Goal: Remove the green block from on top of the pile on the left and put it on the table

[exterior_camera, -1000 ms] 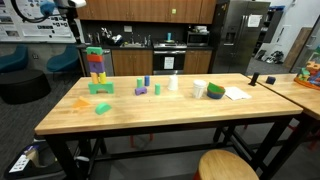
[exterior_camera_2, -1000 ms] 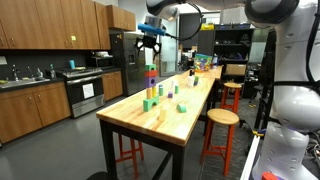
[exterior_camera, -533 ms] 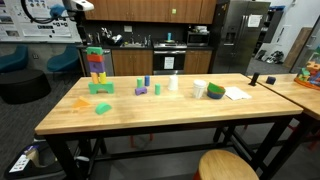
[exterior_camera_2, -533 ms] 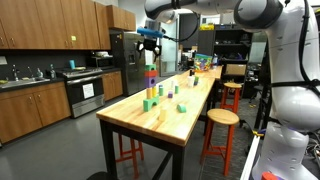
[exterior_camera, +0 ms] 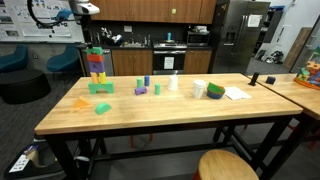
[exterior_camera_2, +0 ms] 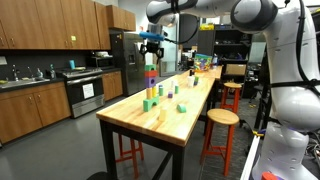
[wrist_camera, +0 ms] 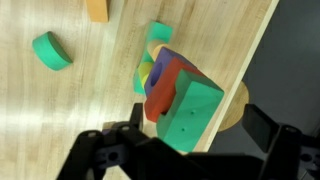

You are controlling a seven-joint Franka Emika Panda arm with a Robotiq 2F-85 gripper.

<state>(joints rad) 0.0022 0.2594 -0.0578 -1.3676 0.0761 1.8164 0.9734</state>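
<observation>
An exterior view shows my fingers still above the green block, so it is too early to close on it, and my gripper should move about 3 cm outward and lower about 2 cm next.
The green block (exterior_camera: 94, 50) lies on top of the tall pile of coloured blocks (exterior_camera: 97, 70) at the far left of the wooden table (exterior_camera: 170, 115). It also tops the pile in an exterior view (exterior_camera_2: 151, 65). In the wrist view the green block (wrist_camera: 190, 110) sits on a red block, seen from above. My gripper (wrist_camera: 190, 150) is open and empty, with a dark finger on either side of the block. In both exterior views the gripper (exterior_camera: 87, 9) (exterior_camera_2: 152, 40) hangs above the pile, apart from it.
Loose blocks lie around the pile: a green arch (exterior_camera: 101, 87), an orange piece (exterior_camera: 81, 102), a green piece (exterior_camera: 102, 108), purple ones (exterior_camera: 141, 90). A white cup (exterior_camera: 173, 83), a stack of coloured bowls (exterior_camera: 215, 91) and paper (exterior_camera: 236, 93) sit further right. A stool (exterior_camera: 225, 166) stands in front.
The arm has moved sideways over the last second and my gripper now hangs closer above the pile. The blocks have not moved.
</observation>
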